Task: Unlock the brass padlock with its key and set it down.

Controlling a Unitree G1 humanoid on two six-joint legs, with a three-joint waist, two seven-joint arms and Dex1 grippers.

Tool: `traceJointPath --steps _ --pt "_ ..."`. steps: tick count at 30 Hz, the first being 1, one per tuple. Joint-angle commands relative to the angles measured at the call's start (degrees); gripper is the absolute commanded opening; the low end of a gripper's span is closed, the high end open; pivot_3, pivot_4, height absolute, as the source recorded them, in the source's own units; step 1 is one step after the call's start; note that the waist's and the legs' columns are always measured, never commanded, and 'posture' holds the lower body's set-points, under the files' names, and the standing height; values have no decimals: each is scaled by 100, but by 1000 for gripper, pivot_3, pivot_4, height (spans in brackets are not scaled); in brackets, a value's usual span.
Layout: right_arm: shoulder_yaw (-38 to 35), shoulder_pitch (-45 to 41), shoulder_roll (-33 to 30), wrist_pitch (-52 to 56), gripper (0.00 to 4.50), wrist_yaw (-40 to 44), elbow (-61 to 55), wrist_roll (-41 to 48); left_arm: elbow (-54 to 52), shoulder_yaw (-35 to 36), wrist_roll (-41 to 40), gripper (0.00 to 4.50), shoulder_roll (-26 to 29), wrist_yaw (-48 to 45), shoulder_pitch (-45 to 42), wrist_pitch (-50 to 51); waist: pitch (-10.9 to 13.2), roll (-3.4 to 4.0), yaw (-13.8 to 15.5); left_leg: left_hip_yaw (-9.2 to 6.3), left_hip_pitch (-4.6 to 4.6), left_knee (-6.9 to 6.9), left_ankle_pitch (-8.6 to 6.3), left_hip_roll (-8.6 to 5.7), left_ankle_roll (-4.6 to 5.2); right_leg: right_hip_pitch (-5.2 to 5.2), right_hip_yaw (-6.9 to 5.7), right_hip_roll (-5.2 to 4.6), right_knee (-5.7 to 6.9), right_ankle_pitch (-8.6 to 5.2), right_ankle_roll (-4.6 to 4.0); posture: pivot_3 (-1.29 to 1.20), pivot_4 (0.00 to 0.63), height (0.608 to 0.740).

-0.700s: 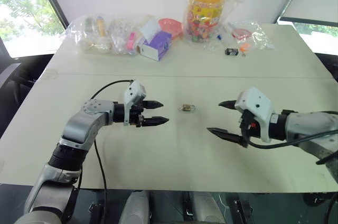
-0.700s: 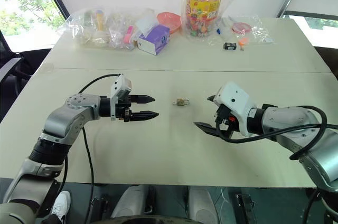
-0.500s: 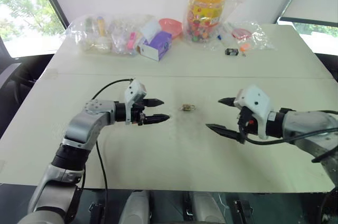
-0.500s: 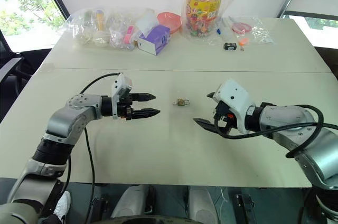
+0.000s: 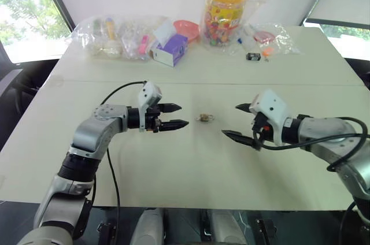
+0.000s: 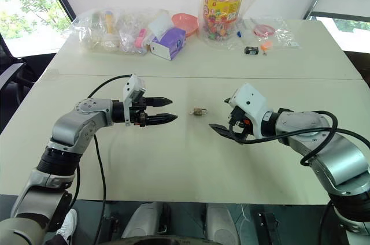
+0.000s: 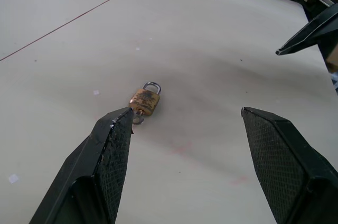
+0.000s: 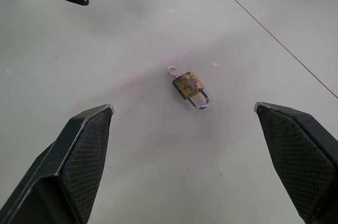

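Observation:
My right gripper is to grab the brass padlock (image 5: 205,118) next by its body (image 5: 210,118), so that my left gripper can get at the key that sticks out of it.
The brass padlock (image 5: 205,118) lies flat on the white table between my two grippers, its silvery shackle closed as far as I can see. A small silvery key (image 8: 172,70) sticks out of its bottom end. My left gripper (image 5: 182,115) hovers just left of the padlock, open and pointing at it, nothing between its fingers. From the right, my right gripper (image 5: 231,120) faces the padlock with its jaws wide open and empty. Neither gripper touches the lock. The left wrist view shows the padlock (image 7: 144,101) close to one fingertip (image 7: 119,123).
Along the table's far side stand clear bags of small items (image 5: 115,37), a purple tissue box (image 5: 171,48), a tall jar with an orange lid (image 5: 225,11) and a small black object (image 5: 252,56). A seam (image 5: 191,82) crosses the table behind the padlock.
Both grippers have closed in on the padlock: the left moved slightly right and farther back, the right moved left toward it. The padlock has not moved.

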Motion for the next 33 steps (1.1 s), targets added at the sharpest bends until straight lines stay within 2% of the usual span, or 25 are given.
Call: traceJointPath --steps 1,8,11,16,23,31,33 --pt "139 -292 120 -382 4449 138 308 -274 -238 138 -100 3393 -62 119 -165 27 0 0 -2 0 0 1 0 0 0 0 0 0 1 0 0 0 150 740" --pt "975 -1124 554 -824 4449 971 1492 -629 -257 73 -119 3393 -101 102 -210 96 0 0 -29 1 0 4 0 1 0 0 0 1 3 0 0 0 150 740" --pt "1313 -1798 1153 -1125 4449 1303 2721 -833 -296 18 -107 3393 -124 84 -228 114 0 0 -71 2 2 6 0 2 0 -1 0 2 6 0 0 0 150 740" --pt "1696 -2437 1744 -1824 4449 1776 4334 -1393 -436 29 -129 3393 -83 86 -182 208 0 0 -115 2 -1 9 1 1 -1 -2 -1 -1 9 0 0 0 150 740" --pt "1892 -2647 2225 -2840 4449 2150 5720 -2036 -659 78 -110 3393 -41 230 -65 277 0 0 -133 5 -10 24 2 2 -4 -6 -2 -14 12 1 0 0 150 740" --pt "2018 -2516 2574 -3438 4449 2232 6256 -2573 -839 53 -120 3393 -37 387 63 287 -1 2 -155 6 -8 29 2 4 -5 -6 -1 -17 19 1 1 0 150 740" --pt "2006 -2486 2602 -3489 3916 2272 6342 -2657 -839 47 -119 3393 -30 389 80 269 -1 3 -159 6 -6 29 2 5 -5 -6 -1 -17 22 1 1 0 150 740"
